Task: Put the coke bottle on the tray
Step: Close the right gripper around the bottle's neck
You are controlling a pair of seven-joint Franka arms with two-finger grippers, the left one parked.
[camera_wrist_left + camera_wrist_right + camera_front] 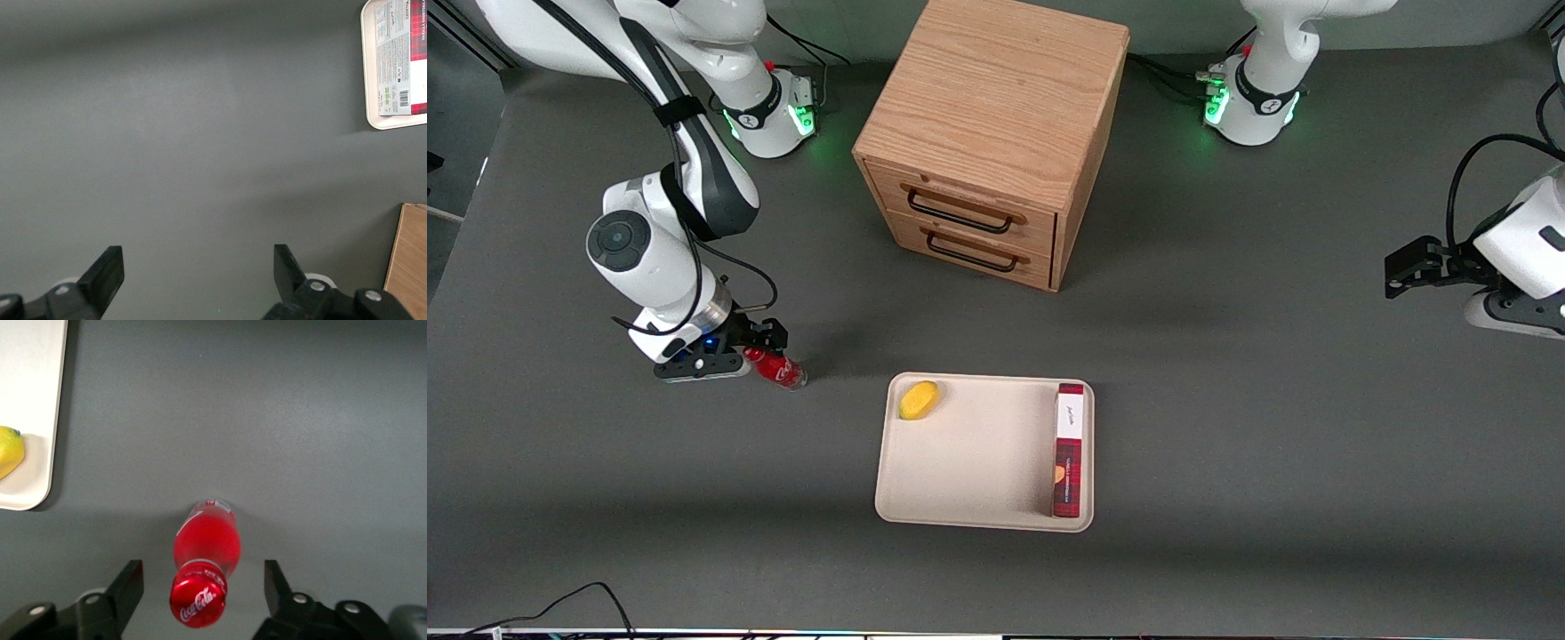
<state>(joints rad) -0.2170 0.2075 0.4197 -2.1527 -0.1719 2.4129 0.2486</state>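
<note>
The coke bottle should go on the tray, so I need to grab it by its red cap with my right gripper next.
The small red coke bottle stands on the grey table toward the working arm's end, apart from the tray. In the right wrist view its red cap with white lettering sits between the two fingers, touching neither. My right gripper is open and low over the bottle, one finger on each side of the cap. The beige tray lies near the table's middle; its corner shows in the right wrist view.
A yellow fruit and a long red-and-white box lie on the tray. A wooden drawer cabinet stands farther from the front camera than the tray.
</note>
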